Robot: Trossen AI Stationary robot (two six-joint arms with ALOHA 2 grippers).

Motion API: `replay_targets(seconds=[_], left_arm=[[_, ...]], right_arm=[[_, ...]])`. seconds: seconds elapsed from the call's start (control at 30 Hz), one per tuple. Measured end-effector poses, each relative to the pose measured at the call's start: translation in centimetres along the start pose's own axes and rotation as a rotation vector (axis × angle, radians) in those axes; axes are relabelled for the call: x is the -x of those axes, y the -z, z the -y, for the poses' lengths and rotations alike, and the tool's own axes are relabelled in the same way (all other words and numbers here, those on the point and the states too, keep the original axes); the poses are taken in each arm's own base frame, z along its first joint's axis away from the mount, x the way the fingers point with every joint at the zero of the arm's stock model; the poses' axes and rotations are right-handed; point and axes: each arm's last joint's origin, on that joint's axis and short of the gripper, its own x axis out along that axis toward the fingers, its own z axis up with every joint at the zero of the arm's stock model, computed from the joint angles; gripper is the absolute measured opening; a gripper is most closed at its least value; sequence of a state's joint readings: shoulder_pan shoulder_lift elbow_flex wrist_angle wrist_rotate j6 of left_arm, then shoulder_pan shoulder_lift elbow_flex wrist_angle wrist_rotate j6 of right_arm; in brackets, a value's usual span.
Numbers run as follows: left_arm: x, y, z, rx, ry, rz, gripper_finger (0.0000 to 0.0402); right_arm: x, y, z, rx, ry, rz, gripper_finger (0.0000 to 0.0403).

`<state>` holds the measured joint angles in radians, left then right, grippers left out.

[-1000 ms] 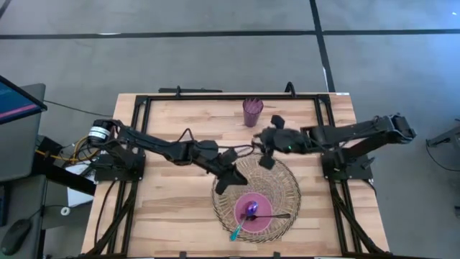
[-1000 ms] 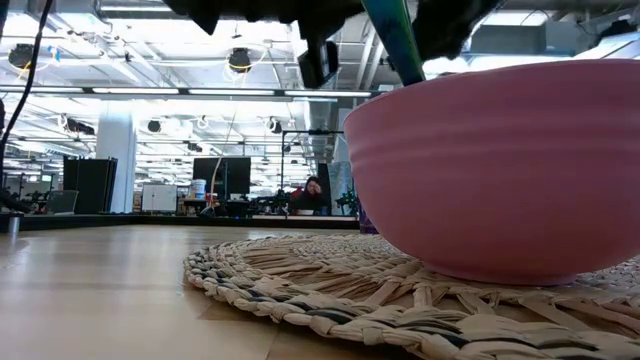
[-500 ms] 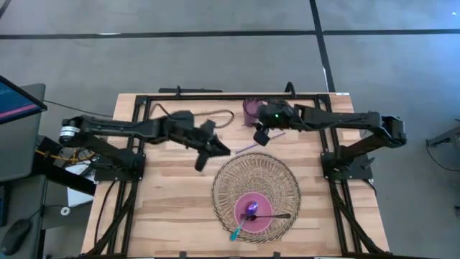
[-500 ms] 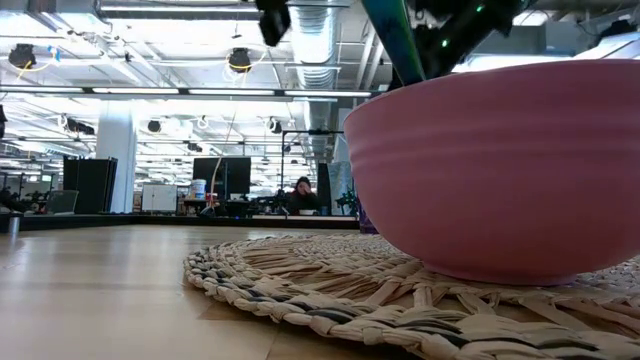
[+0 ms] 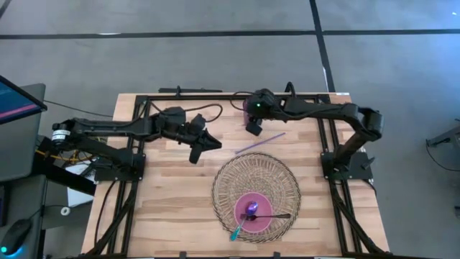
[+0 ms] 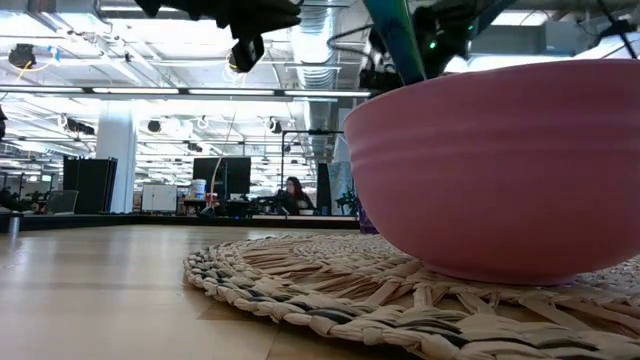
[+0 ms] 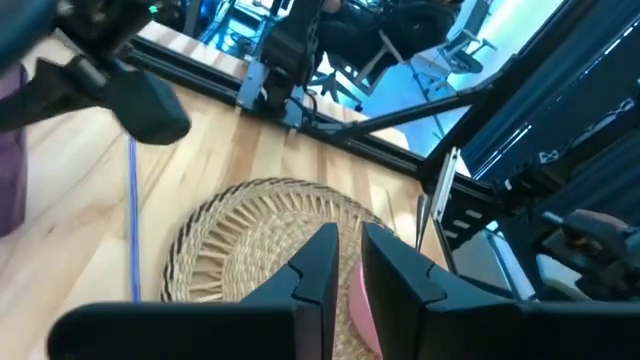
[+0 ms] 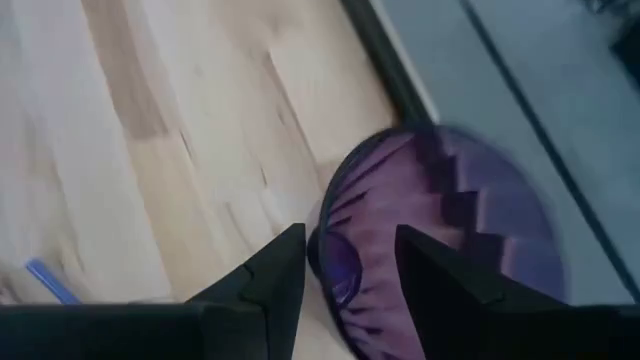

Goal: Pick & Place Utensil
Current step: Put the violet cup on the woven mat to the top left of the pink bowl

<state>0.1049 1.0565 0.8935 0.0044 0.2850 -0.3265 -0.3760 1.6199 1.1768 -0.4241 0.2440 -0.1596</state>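
Next, my right gripper grabs the cup by its rim (image 8: 324, 220) to set the purple cup on the woven mat.
A thin purple straw (image 5: 259, 144) lies flat on the wood between the two arms; it also shows in the left wrist view (image 7: 133, 215). A ribbed purple cup (image 5: 252, 108) stands at the table's far edge. My right gripper (image 5: 253, 128) hangs open just near of the cup, above its rim (image 8: 335, 245), and is empty. My left gripper (image 5: 205, 142) hovers left of the straw with only a narrow gap between its fingers (image 7: 350, 250), also empty. A pink bowl (image 5: 253, 211) holding a spoon and a fork sits on a woven mat (image 5: 256, 183).
The bowl (image 6: 500, 170) holds a black fork and a purple spoon (image 5: 251, 208) with a teal handle (image 6: 395, 40) that leans over its rim. A black frame (image 5: 215, 96) runs along the table's far and side edges. Bare wood lies left of the mat.
My right gripper has gone from above the mat's far edge toward the table's far edge, up to the purple cup. My left gripper has drawn back from the mat's far left edge toward the far left. The straw lies still over the last half second.
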Motion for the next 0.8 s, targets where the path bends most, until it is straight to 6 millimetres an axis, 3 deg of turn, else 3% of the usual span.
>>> replay_targets(seconds=[0.2,0.47,0.63,0.8], left_arm=[[-0.1,0.3,-0.1,0.002,-0.002,-0.006,0.0049],[-0.1,0.3,-0.1,0.002,-0.002,-0.006,0.0049],[-0.1,0.3,-0.1,0.002,-0.006,-0.005,0.0049],[-0.1,0.3,-0.1,0.002,-0.006,-0.005,0.0049]], right_arm=[[-2.0,0.8,0.0,0.003,0.046,-0.085,0.0135],[-0.9,1.2,-0.1,0.011,0.034,-0.133,0.0013],[0.8,1.3,-0.2,0.003,0.020,-0.142,0.0012],[4.5,1.5,-1.0,-0.054,-0.014,-0.140,0.0012]])
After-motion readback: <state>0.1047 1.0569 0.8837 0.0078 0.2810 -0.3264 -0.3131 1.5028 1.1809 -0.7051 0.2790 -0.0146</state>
